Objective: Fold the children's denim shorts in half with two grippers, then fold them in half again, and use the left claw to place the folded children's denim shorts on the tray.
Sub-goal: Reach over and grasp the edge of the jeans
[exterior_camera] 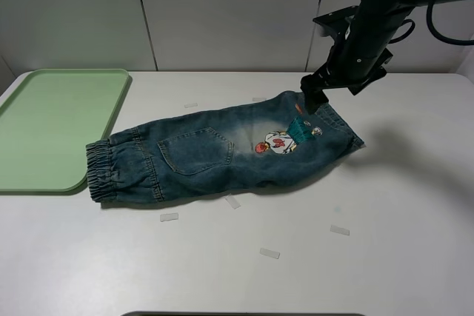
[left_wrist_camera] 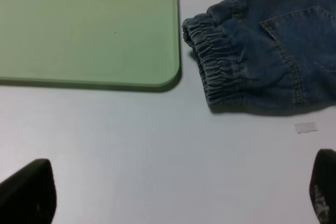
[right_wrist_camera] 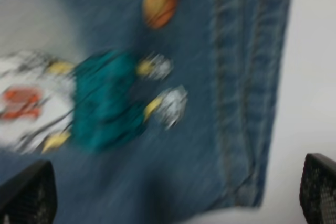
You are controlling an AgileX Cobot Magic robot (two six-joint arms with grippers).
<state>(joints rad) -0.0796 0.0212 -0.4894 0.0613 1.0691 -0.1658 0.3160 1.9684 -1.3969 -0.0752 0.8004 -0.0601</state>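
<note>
The denim shorts should next be grabbed by their stitched leg hem with my right gripper, to pull them across the table away from the green tray.
The children's denim shorts lie flat on the white table. The elastic waistband is at the left near the tray, and the pocket and cartoon patch face up. The pale green tray sits at the far left with nothing on it; it also shows in the left wrist view. My right gripper hovers just above the shorts' right end, by the patch, open and holding nothing. My left gripper is open over bare table in front of the tray corner and is out of the high view.
Several small white tape strips lie on the table around the shorts, for example one strip and another. A grey panelled wall stands behind the table. The right arm's black cables hang at the top right.
</note>
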